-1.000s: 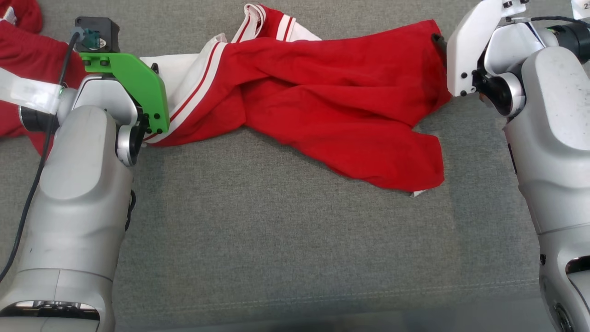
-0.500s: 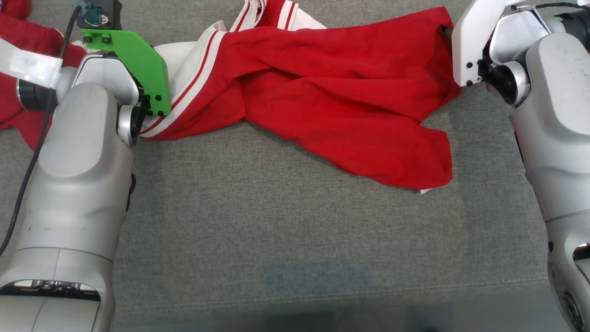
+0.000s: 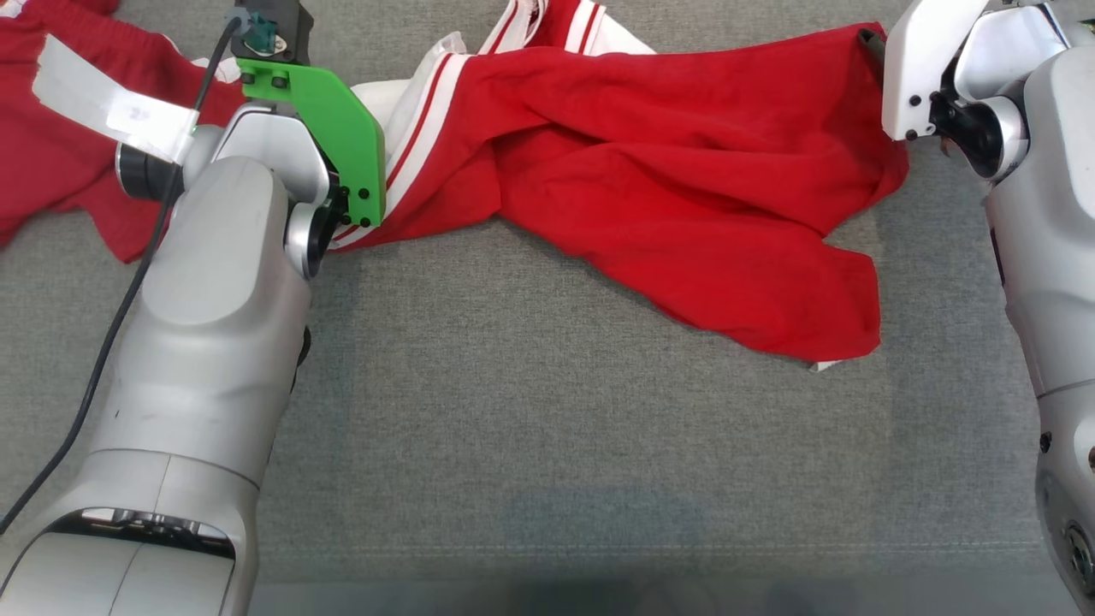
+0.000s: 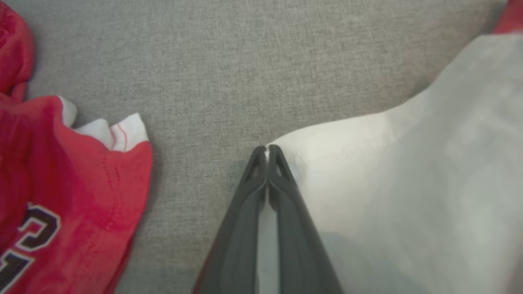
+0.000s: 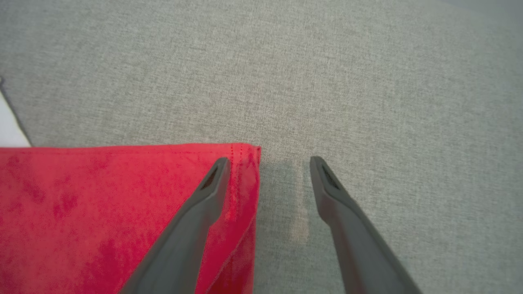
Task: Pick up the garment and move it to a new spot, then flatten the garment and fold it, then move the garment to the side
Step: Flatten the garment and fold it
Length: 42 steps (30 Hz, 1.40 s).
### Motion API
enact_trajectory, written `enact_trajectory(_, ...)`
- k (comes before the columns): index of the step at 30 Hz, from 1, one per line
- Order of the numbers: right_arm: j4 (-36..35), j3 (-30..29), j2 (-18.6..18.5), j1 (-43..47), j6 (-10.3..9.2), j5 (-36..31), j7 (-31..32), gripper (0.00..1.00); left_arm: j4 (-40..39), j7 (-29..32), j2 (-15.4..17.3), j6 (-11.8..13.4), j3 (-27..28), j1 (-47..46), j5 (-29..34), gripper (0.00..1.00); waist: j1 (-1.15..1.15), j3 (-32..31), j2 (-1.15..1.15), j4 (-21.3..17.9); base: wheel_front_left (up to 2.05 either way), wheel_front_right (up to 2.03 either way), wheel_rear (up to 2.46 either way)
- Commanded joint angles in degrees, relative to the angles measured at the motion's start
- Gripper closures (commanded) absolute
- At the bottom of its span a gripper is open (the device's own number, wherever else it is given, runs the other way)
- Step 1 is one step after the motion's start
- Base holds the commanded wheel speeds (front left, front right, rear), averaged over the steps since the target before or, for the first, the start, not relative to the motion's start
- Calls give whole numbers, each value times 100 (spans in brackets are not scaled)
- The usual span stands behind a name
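I need to flatten the red garment, so next I should pick it up by its hem corner [image 5: 247, 154] with my right gripper.
The garment [image 3: 650, 180], red with white striped sleeves, lies crumpled across the far part of the grey surface. In the left wrist view my left gripper [image 4: 267, 149] is shut, with the edge of the garment's white part [image 4: 388, 163] pinched between its tips. In the head view that hand is hidden behind its green bracket [image 3: 334, 137] at the garment's left end. My right gripper [image 5: 268, 161] stands open at the garment's right end. One finger lies over the red hem corner [image 5: 102, 204] and the other over bare grey cloth.
A second red garment [image 3: 60, 162] with dark lettering [image 4: 61, 196] lies at the far left, close to my left arm. The grey upholstered surface [image 3: 547, 411] stretches toward me, with a seam near the front edge.
My left gripper has gone from open to shut on the garment's white edge. The head camera has shifted, so the whole picture has slid right. The right gripper stays open.
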Motion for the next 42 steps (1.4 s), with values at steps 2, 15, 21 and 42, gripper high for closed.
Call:
enact_trajectory(2,90,-58,36,-105,-2,-23,19,0,106,1,-43,-24,-60,18,-41,100,0,9,0,56,0,0,0)
enact_trajectory(15,806,-590,65,-54,-6,-484,5,81,299,-234,-88,14,-257,-122,-228,100,0,18,0,254,0,0,0)
enact_trajectory(21,995,-863,222,-3,-6,-638,-90,100,419,-474,-81,128,-295,-167,-267,100,0,7,0,284,0,0,0)
enact_trajectory(42,408,-29,164,-842,-4,613,-2177,100,-508,-2997,453,-467,273,-1179,-890,100,0,-673,0,-99,0,0,0)
